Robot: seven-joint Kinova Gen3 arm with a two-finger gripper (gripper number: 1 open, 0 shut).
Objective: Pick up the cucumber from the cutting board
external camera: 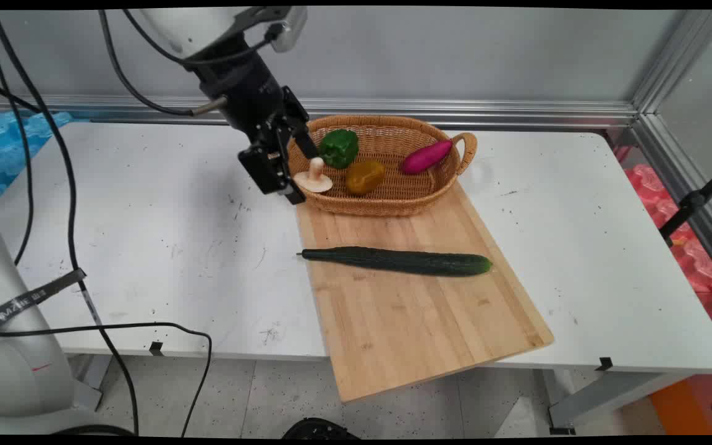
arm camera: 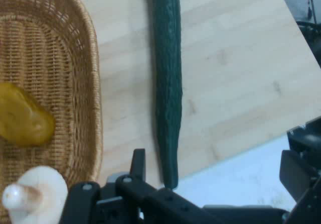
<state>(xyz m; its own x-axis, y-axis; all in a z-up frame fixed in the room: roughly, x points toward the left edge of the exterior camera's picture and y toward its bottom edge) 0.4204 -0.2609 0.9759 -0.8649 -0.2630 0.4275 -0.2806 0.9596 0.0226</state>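
The gripper next needs to grab the cucumber around its middle (external camera: 390, 259), so that the long dark green cucumber can go in the wicker basket with the peppers.
My gripper (external camera: 294, 172) hangs open and empty just above the left end of a wicker basket (external camera: 387, 120), at the far left corner of a wooden cutting board (external camera: 418, 321). Nearest to it is a pale mushroom (external camera: 314, 177) lying inside the basket's left rim. In the hand view the mushroom (arm camera: 32, 194) sits outside the left finger (arm camera: 138, 161), not between the fingers. Also in the basket are a green pepper (external camera: 339, 148), a yellow pepper (external camera: 365, 176) and a magenta sweet potato (external camera: 427, 156). A long dark cucumber (external camera: 399, 260) lies across the board; its stem end (arm camera: 170, 176) shows between my fingers in the hand view.
The board overhangs the table's near edge. Black cables (external camera: 72, 247) hang over the table's left side. An aluminium rail (external camera: 455, 111) runs along the wall behind the basket. Bare white table (external camera: 578, 247) lies to the right of the board.
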